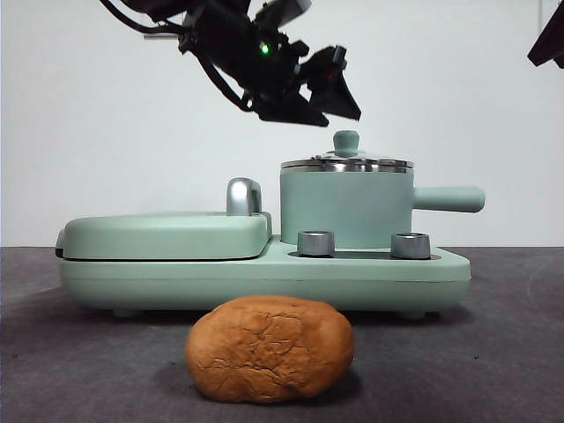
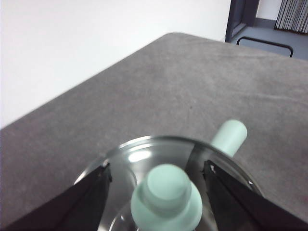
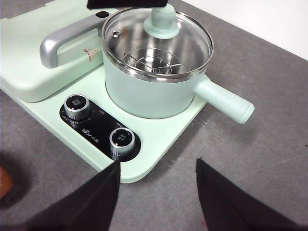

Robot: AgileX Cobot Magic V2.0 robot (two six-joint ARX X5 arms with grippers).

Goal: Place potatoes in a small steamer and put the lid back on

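Next, my left gripper grabs the glass lid's narrow mint knob (image 1: 346, 144), since the lid spreads wider than the open fingers and sits flush on the pot.
The mint-green steamer pot (image 1: 345, 207) stands on the cooker base with its glass lid (image 1: 346, 163) on; the mint knob (image 1: 345, 141) points up. My left gripper (image 1: 330, 115) hovers just above the knob. In the left wrist view its jaws are open on either side of the knob (image 2: 166, 192), not touching it. The orange-brown bread roll (image 1: 269, 348) lies on the table in front of the cooker. My right gripper (image 3: 158, 164) is open and empty, held high in front of the cooker. It looks down on the pot (image 3: 154, 91) and lid (image 3: 159, 48).
A flat mint griddle cover (image 1: 167, 233) with a chrome handle (image 1: 242, 196) lies left of the pot. Two steel dials (image 1: 315, 243) (image 1: 410, 245) sit on the base's front. The pot's side handle (image 1: 449, 199) sticks out to the right. The right arm (image 1: 551, 40) shows at the top right corner.
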